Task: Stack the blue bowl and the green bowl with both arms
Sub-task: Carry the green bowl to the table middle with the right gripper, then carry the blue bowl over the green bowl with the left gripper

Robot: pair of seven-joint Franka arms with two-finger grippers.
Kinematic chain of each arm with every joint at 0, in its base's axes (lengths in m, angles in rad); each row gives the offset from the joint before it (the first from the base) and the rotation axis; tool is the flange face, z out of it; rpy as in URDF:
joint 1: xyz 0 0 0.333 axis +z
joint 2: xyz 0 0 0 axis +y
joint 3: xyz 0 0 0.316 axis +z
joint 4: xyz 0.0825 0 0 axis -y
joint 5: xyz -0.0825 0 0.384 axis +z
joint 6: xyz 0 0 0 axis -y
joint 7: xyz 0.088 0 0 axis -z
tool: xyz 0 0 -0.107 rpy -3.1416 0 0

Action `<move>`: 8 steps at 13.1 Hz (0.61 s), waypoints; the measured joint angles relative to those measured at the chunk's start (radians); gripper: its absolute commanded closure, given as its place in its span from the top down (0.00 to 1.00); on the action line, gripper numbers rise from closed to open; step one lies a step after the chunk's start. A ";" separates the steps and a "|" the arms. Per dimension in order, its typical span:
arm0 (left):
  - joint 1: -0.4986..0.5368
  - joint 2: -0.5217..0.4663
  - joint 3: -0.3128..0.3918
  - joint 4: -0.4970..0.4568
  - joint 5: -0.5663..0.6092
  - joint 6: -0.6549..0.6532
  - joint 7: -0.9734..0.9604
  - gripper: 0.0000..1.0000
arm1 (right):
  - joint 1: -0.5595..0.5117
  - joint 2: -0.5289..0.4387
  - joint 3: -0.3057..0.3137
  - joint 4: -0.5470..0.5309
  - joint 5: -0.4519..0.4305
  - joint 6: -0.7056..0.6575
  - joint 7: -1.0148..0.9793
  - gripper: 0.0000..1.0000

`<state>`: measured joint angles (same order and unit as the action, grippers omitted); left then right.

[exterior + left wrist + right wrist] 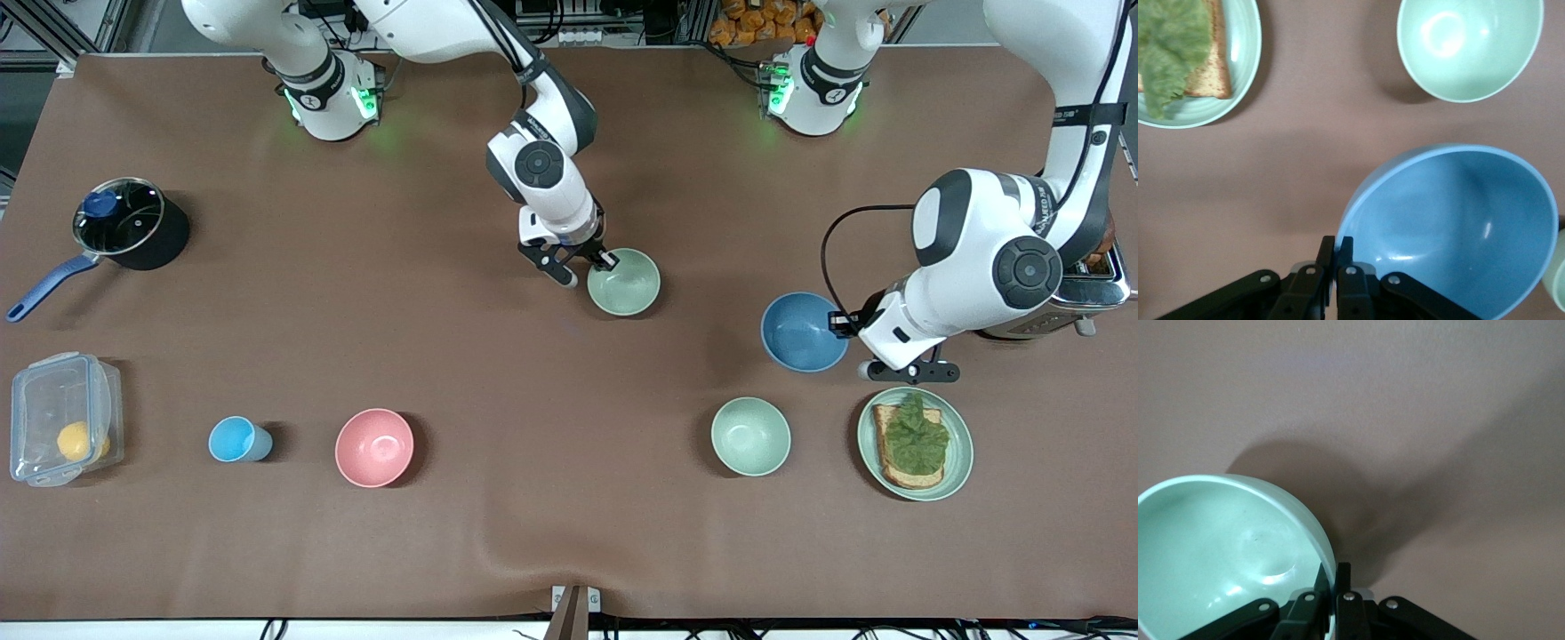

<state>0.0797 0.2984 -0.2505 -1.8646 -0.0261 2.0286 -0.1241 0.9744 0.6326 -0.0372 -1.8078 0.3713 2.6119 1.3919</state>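
The lower side of the sage-green bowl meets its shadow on the tabletop, so the bowl would rest there. It is time for my right gripper to open.
The blue bowl [805, 331] is toward the left arm's end of the table. My left gripper [840, 324] is shut on its rim, one finger inside and one outside, and the left wrist view shows the gripper [1337, 243] and the tilted bowl [1451, 227]. The sage-green bowl [624, 283] is near the table's middle. My right gripper [597, 262] is shut on its rim, which the right wrist view also shows for the gripper [1333, 570] and the bowl [1218, 547]. The two bowls are apart.
A paler mint bowl [751, 436] and a green plate [960, 462] with toast lie nearer the camera than the blue bowl. A pink bowl [374, 447], a light-blue cup [236, 439], a clear container [58, 418] and a black pot [124, 222] are toward the right arm's end. A toaster [1085, 293] is beside the left arm.
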 measured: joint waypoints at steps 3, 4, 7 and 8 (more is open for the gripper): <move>0.001 0.000 -0.009 0.001 -0.023 0.000 -0.001 0.00 | 0.001 0.002 -0.004 0.006 0.000 -0.001 0.013 1.00; 0.001 0.000 -0.016 0.001 -0.034 0.000 -0.006 0.00 | 0.001 0.002 -0.008 0.007 0.000 -0.001 0.018 1.00; 0.001 0.000 -0.066 0.002 -0.038 0.000 -0.104 0.00 | 0.001 0.002 -0.018 0.021 0.000 -0.006 0.031 1.00; 0.000 0.000 -0.092 0.002 -0.038 0.000 -0.154 0.00 | 0.001 0.000 -0.019 0.027 0.000 -0.006 0.034 1.00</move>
<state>0.0798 0.2980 -0.3428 -1.8628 -0.0641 2.0288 -0.2784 0.9749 0.6330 -0.0567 -1.7806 0.3713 2.6056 1.4263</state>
